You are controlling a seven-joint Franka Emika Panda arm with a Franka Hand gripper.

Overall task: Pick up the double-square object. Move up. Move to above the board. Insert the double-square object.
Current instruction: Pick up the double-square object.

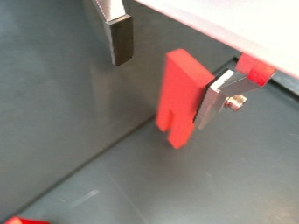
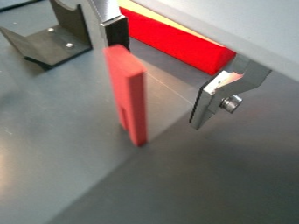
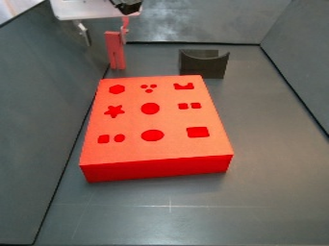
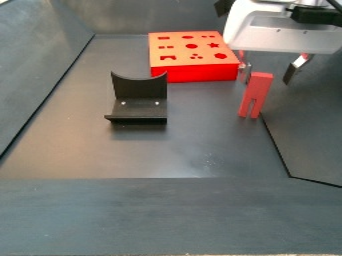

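Observation:
My gripper should next grab the double-square object by its upper end (image 3: 113,38) (image 1: 251,70), so that it can put the object into the paired square holes of the board.
The double-square object (image 1: 177,96) is a slim pinkish-red bar standing upright on the dark floor; it also shows in the wrist view (image 2: 128,92) and in both side views (image 3: 115,48) (image 4: 254,95). My gripper (image 1: 167,70) (image 2: 163,68) is open around its upper part, one silver finger (image 1: 119,39) right against one side and the other finger (image 1: 216,96) well away from its other side. It is not clamped. The board (image 3: 154,120) (image 4: 194,55), a large red slab with shaped cut-outs, lies apart from the bar; its edge shows behind the fingers (image 2: 176,39).
The fixture (image 3: 203,62) (image 4: 136,98) (image 2: 47,44), a dark bracket, stands on the floor beside the board. Grey walls enclose the floor close behind the gripper (image 3: 110,29) (image 4: 267,68).

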